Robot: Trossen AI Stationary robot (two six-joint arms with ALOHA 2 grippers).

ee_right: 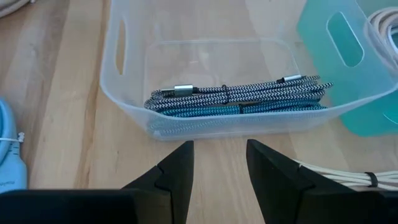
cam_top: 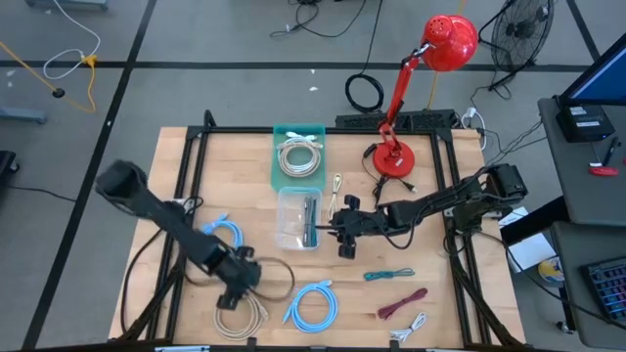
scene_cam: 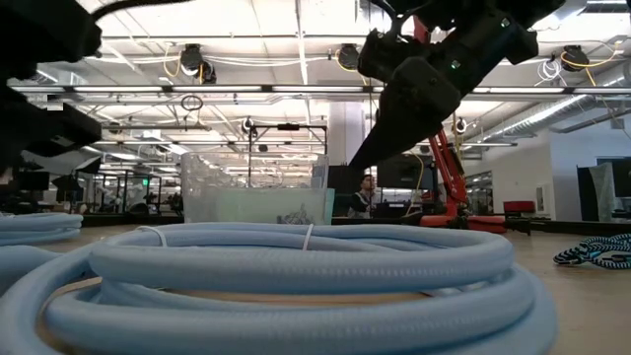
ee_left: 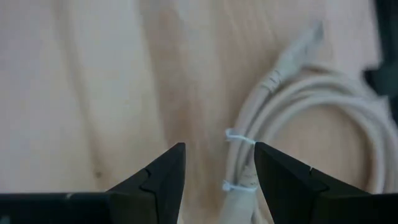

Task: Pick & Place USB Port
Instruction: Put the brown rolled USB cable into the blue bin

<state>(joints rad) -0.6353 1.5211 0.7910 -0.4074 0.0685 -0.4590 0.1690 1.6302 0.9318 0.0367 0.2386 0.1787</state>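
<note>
I will put the beige coiled cable in the teal bin, so next I will grab the cable by its zip-tied part (ee_left: 240, 160) with my left gripper.
My left gripper (cam_top: 238, 282) (ee_left: 219, 152) is open, pointing down over the near left of the table. A beige coiled cable (cam_top: 243, 313) (ee_left: 305, 118) lies flat on the wood below it, and the coil's zip-tied stretch (ee_left: 239, 180) shows between the fingers, close to one of them. My right gripper (cam_top: 333, 231) (ee_right: 219, 146) is open and empty, slanting down beside the clear bin (cam_top: 284, 200) (ee_right: 124, 93) at mid-table. Black-white and teal braided cables (ee_right: 239, 99) lie in that bin. In the low view the right gripper (scene_cam: 414, 89) hangs above the table. My left gripper stands open over the beige coil's zip-tied stretch (ee_left: 231, 135), coming from above. Whether a finger (ee_left: 273, 180) touches the cable, I cannot tell. The coil lies flat on the table.
A teal bin (cam_top: 278, 166) (ee_right: 323, 37) with a white coil stands behind the clear bin. Blue coils (cam_top: 311, 303) (cam_top: 223, 235) (scene_cam: 296, 266), a teal braided cable (cam_top: 389, 275), a red cable (cam_top: 403, 305) and a white cable (cam_top: 409, 328) lie near. A red lamp (cam_top: 396, 156) stands far right.
</note>
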